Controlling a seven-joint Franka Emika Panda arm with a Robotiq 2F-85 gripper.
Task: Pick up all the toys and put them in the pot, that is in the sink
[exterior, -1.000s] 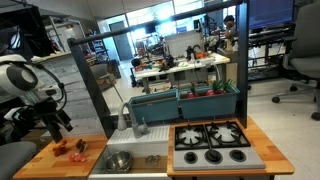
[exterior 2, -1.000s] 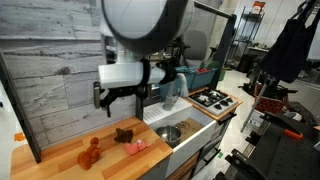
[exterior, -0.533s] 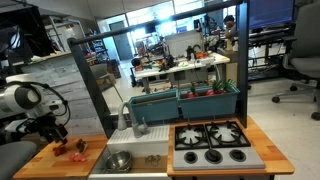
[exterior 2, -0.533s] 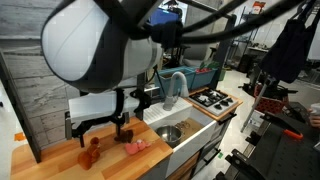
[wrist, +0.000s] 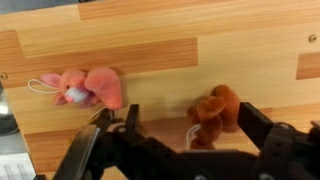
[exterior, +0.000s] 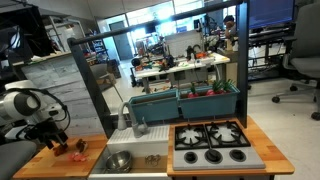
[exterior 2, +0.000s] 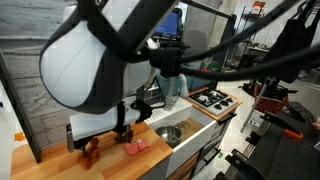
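The brown-orange plush toy lies between my fingertips but is largely uncovered below them in an exterior view, so my gripper moves lower before closing.
My gripper is open and low over the wooden counter, with its jaws on either side of a brown-orange plush toy. A pink plush toy lies to its left, outside the jaws. In both exterior views the gripper hangs just above the counter left of the sink, over the orange toy. The pink toy lies beside it. The metal pot sits in the sink.
The sink has a faucet behind it. A stove top lies past the sink. A wood-panel wall backs the counter. The arm's large body hides much of the counter.
The arm has come down toward the counter. The open gripper has lowered until its jaws stand around the brown-orange toy. The toys have not moved.
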